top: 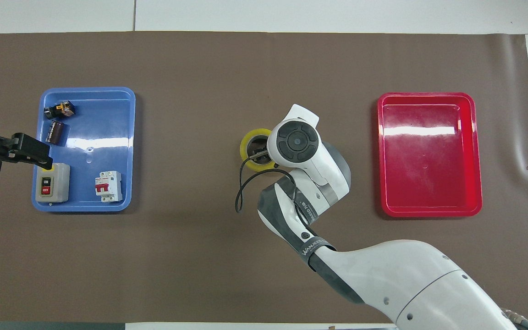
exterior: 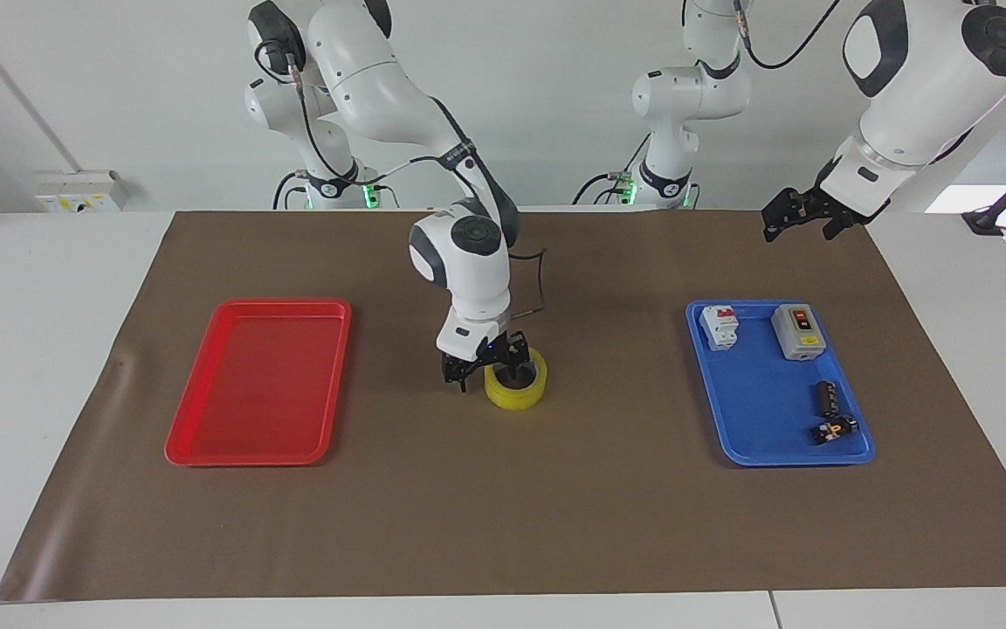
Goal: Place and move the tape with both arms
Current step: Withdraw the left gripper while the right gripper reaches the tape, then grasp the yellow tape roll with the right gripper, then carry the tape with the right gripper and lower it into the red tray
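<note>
My right gripper reaches down over the yellow tape [top: 246, 145] on the brown mat, so my right gripper closes on it next.
The yellow tape [exterior: 516, 393] lies flat on the brown mat at the middle of the table and also shows in the overhead view [top: 245, 149]. My right gripper [exterior: 485, 374] is down at the tape and open. One finger is inside the core and the other stands outside the ring's wall on the red tray's side, with a small gap to it. In the overhead view the right wrist [top: 296, 142] covers part of the ring. My left gripper [exterior: 798, 229] is open and empty, up in the air over the blue tray's edge [top: 39, 158].
A red tray [exterior: 258, 303] lies toward the right arm's end. A blue tray [exterior: 756, 393] toward the left arm's end holds a white breaker [exterior: 720, 327], a grey switch box [exterior: 795, 331], a dark cylinder [exterior: 824, 397] and a small black part [exterior: 833, 429].
</note>
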You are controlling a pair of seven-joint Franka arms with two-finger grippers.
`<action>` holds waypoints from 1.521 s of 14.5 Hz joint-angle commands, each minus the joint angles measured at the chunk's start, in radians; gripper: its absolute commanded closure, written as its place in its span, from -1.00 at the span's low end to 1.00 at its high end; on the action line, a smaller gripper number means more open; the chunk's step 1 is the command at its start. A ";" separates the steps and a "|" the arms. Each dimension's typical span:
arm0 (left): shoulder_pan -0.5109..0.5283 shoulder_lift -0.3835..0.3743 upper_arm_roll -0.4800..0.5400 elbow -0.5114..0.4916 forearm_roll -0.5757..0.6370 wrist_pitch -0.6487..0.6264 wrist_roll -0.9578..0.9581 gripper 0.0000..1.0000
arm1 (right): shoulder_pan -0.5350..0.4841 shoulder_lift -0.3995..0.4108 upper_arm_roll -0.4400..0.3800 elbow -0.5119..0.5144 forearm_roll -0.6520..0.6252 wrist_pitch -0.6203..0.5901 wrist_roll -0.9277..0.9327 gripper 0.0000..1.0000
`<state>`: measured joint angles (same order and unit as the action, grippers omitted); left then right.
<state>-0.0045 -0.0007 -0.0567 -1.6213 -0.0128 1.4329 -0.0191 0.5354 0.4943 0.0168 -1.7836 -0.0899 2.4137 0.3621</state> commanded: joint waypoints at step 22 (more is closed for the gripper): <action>0.020 -0.038 -0.023 0.003 -0.013 0.081 0.007 -1.00 | -0.385 -0.203 0.000 0.035 -0.021 -0.416 -0.429 1.00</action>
<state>-0.0036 -0.0256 -0.0725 -1.6092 -0.0128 1.5057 -0.0191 0.2441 0.3544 0.0000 -1.6567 -0.1023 1.9853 0.0567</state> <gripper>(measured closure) 0.000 0.784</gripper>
